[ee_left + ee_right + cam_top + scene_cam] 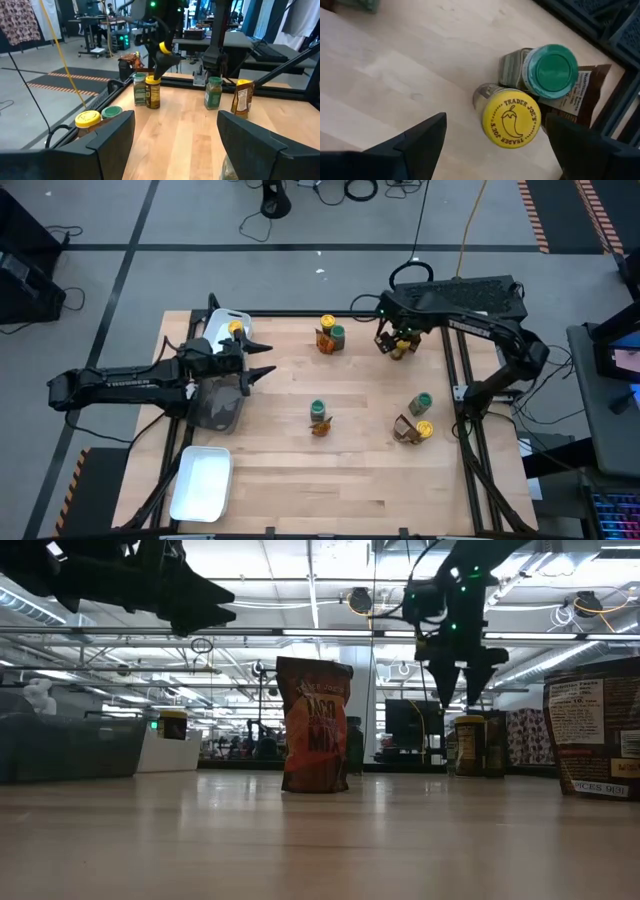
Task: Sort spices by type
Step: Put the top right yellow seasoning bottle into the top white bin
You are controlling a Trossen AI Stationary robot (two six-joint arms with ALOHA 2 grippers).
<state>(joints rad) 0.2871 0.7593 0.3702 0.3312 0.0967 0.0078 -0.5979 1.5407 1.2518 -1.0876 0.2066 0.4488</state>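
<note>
My right gripper will next grab the jar by its yellow lid (403,344). Then the jar can be sorted with its like in the far white tray (218,320).
The spices stand in small groups on the wooden table. At the far right, a yellow-lid jar (512,119), a green-lid jar (550,70) and an orange-brown packet (587,92) stand together. My right gripper (400,340) hangs open above them, pointing down, one finger on either side of the yellow lid and clear of it (458,680). My left gripper (262,358) is open and level above the table's left part, with nothing between its fingers. Beside it, a yellow-lid jar (235,327) stands in the far white tray (218,320).
Other groups of jars and packets stand at the far middle (328,335), the middle (318,417) and the near right (415,420). A dark grey tray (215,408) lies under my left arm. Another white tray (200,480) lies at the near left.
</note>
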